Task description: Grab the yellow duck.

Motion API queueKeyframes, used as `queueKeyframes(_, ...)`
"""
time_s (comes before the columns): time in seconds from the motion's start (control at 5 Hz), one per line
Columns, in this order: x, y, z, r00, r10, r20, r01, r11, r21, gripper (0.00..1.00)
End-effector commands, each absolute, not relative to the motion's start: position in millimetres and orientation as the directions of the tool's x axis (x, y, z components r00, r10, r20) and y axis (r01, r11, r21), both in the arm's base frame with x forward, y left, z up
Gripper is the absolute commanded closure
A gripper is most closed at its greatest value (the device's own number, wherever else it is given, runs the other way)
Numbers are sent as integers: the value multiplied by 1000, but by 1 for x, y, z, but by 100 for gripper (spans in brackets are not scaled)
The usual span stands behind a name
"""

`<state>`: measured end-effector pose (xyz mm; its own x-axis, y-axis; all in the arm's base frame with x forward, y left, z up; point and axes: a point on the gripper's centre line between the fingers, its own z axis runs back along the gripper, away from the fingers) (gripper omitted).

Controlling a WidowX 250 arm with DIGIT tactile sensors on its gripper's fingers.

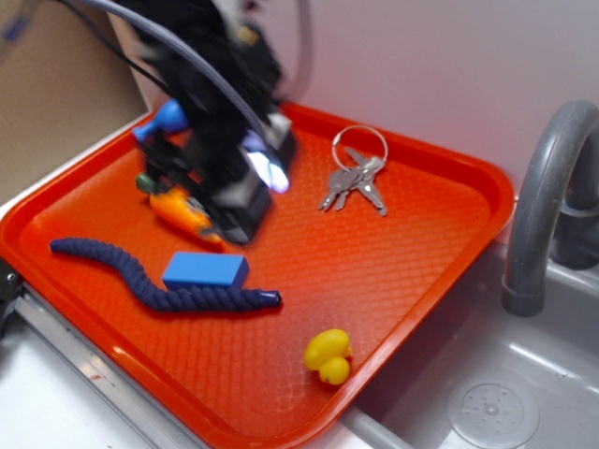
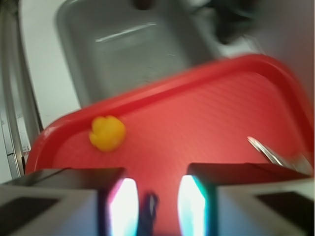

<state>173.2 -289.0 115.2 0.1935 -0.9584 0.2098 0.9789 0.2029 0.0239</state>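
Note:
My gripper grabs the yellow duck across its head and body next, from the orange tray.
The yellow duck sits near the front right corner of the orange tray, alone on the tray floor. In the wrist view the yellow duck lies ahead and to the left, close to the tray rim. My gripper hangs blurred over the tray's back left part, well away from the duck. My gripper is open, with only tray floor and the tip of a dark rope between its fingers.
A blue block lies right behind a dark blue rope. An orange carrot lies under the arm. Keys lie at the back of the tray. A grey sink and faucet are at the right.

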Motion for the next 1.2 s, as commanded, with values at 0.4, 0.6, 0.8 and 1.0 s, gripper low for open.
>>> queueKeyframes(0.4, 125, -316, 88, 0, -984, 179, 999, -7, -41, 0)
queueKeyframes(0.6, 125, -311, 76, 2, -988, 153, 999, -6, -46, 0)
queueKeyframes(0.8, 122, -313, 61, -5, -989, 145, 998, -15, -65, 0)
queueKeyframes(1.0, 124, -321, 45, -18, -988, 152, 998, -28, -60, 0)
